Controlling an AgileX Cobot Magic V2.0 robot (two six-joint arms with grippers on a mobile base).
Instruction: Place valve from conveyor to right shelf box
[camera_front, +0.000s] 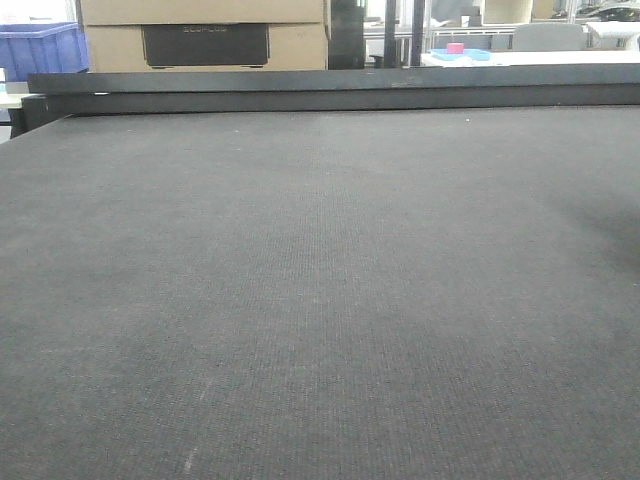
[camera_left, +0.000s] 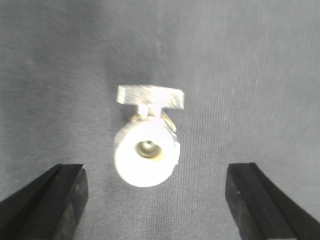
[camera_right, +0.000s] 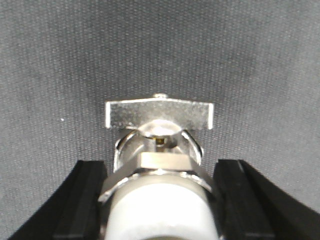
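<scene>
The left gripper grabs the conveyor valve by its body (camera_left: 148, 151) next and leaves the flat silver handle (camera_left: 168, 98) free, to place the valve in the shelf box.
In the left wrist view a metal valve (camera_left: 145, 156) with a white end cap and a flat silver handle lies on the dark grey woven conveyor (camera_left: 250, 75). My left gripper (camera_left: 156, 192) hangs open over it, black fingers (camera_left: 55, 200) wide apart and clear of it. In the right wrist view a valve (camera_right: 160, 165) of the same kind sits between the black fingers (camera_right: 85, 200) of my right gripper (camera_right: 161, 202). Those fingers press against its hex body on both sides, the handle pointing away. The front view shows only bare conveyor (camera_front: 320, 300), with no valve or gripper. The right shelf box is out of view.
A dark rail (camera_front: 330, 90) runs along the belt's far edge. Behind it stand cardboard boxes (camera_front: 200, 30), a blue crate (camera_front: 40, 50) at the far left and a table with small coloured items (camera_front: 460, 50) at the far right.
</scene>
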